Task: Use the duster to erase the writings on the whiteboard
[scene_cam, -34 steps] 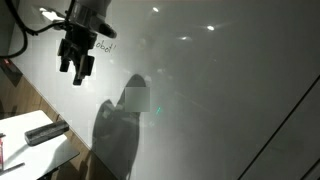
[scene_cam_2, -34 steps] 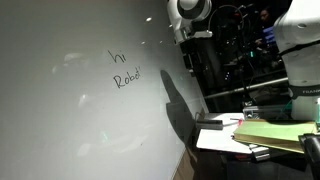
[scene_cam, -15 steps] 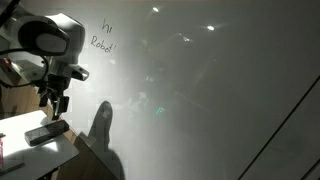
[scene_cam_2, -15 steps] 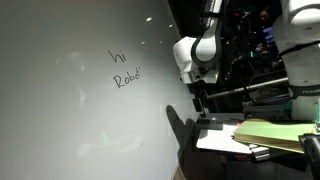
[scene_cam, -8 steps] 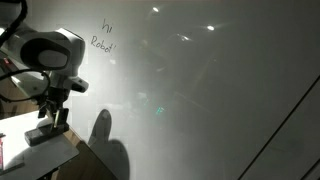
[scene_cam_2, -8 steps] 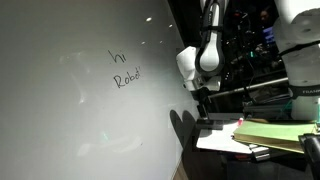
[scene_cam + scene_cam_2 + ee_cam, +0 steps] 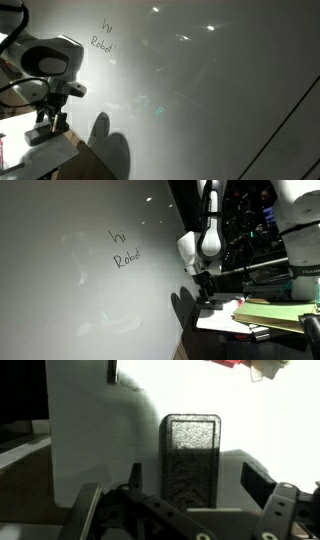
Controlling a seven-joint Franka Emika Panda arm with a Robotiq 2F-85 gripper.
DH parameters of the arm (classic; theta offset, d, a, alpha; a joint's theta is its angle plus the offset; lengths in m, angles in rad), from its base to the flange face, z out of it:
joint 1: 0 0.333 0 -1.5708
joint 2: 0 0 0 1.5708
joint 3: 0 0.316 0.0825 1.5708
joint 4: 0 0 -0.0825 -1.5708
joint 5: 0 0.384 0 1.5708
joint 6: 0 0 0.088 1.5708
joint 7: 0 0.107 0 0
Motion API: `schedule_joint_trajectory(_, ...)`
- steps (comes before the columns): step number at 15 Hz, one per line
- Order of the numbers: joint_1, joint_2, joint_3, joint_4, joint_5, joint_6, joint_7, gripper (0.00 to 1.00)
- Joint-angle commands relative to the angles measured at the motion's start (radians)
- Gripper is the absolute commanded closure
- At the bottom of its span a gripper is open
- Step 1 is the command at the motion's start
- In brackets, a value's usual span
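My gripper closes on the duster now, since in an exterior view both fingers are down at the sides of the duster (image 7: 36,136) (image 7: 190,455).
The duster (image 7: 190,455), a dark flat block, lies on the small white table (image 7: 285,420). In the wrist view my gripper (image 7: 197,478) is open, with one finger on each side of the duster and gaps showing. In an exterior view the gripper (image 7: 47,124) hangs low over the duster (image 7: 36,136). It also shows low over the table in an exterior view (image 7: 205,292). The writings (image 7: 103,37) "hi Robot" stand on the large whiteboard (image 7: 200,90), and both show again in an exterior view (image 7: 125,250), (image 7: 60,290).
A red pen (image 7: 228,363) lies beyond the duster, and also shows at the table's near end (image 7: 2,150). A thick green book (image 7: 270,313) lies on the table (image 7: 215,321). Dark equipment (image 7: 250,240) stands behind the arm.
The arm came away from the board near the writings and went down to the table. Over the last half second the gripper sank a little further over the duster.
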Motion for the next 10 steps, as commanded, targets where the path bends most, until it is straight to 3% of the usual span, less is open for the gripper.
schedule_joint_trajectory(1, 0.015, 0.024, -0.021, 0.000, -0.034, 0.040, 0.028, 0.19)
schedule_joint_trajectory(8, 0.031, 0.031, -0.023, 0.002, -0.057, 0.045, 0.048, 0.71)
schedule_joint_trajectory(10, 0.037, 0.008, -0.021, 0.002, -0.069, 0.025, 0.060, 0.71)
